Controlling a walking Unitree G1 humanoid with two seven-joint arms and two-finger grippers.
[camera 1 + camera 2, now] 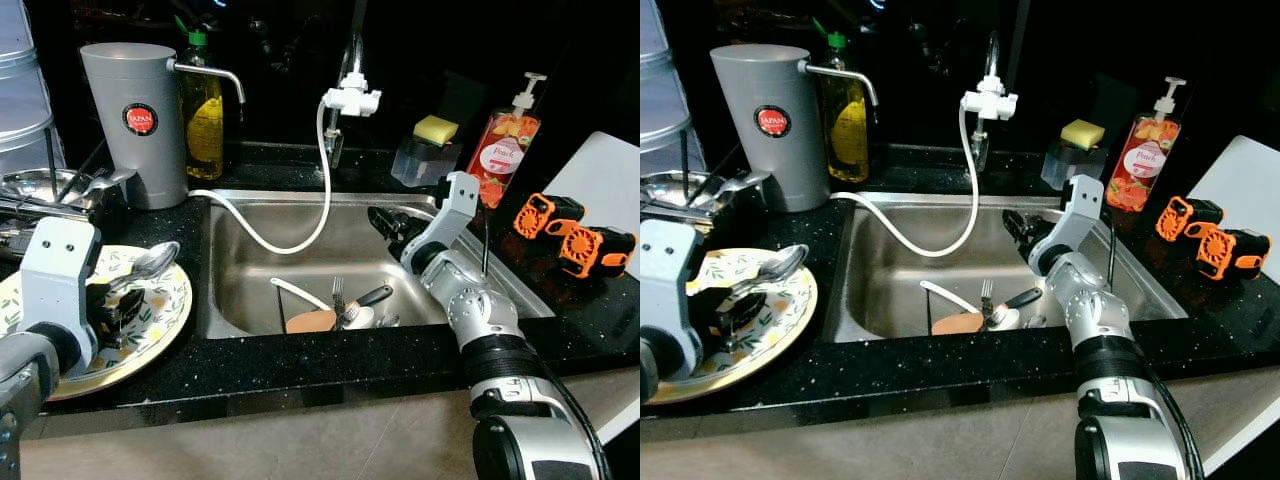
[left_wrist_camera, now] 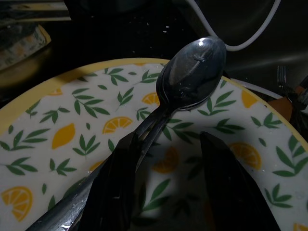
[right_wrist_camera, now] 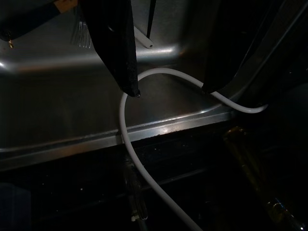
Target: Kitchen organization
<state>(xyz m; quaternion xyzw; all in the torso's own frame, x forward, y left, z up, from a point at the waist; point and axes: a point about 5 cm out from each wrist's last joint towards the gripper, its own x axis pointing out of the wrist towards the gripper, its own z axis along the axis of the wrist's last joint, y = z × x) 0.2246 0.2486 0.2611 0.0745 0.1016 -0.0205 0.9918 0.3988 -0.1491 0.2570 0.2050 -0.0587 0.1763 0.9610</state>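
My left gripper grabs the two metal spoons by their slim handles next, since the spoon bowls are round and about as wide as my open fingers.
A yellow-rimmed plate (image 1: 165, 310) with a lemon and leaf print lies on the black counter to the left of the sink. Two stacked metal spoons (image 2: 195, 72) rest on it, bowls pointing toward the sink. My left gripper (image 2: 168, 139) hangs low over the plate, open, with the spoon handles crossing beneath one finger (image 2: 118, 183) to its outer side. My right gripper (image 1: 385, 222) is open over the steel sink (image 1: 240, 260), nothing between its fingers. In the sink basin lie a fork (image 1: 337, 293), a wooden spatula (image 1: 310, 322), a black-handled utensil (image 1: 375, 295) and a white utensil (image 1: 297, 292).
A white hose (image 1: 300, 235) loops from the tap (image 1: 350, 100) into the sink. A grey water jug (image 1: 135, 120) and an oil bottle (image 1: 203, 120) stand behind the plate. A soap dispenser (image 1: 505, 145), a sponge (image 1: 436, 129) and orange objects (image 1: 570, 235) sit to the right. Metal dishes (image 1: 40, 185) are at far left.
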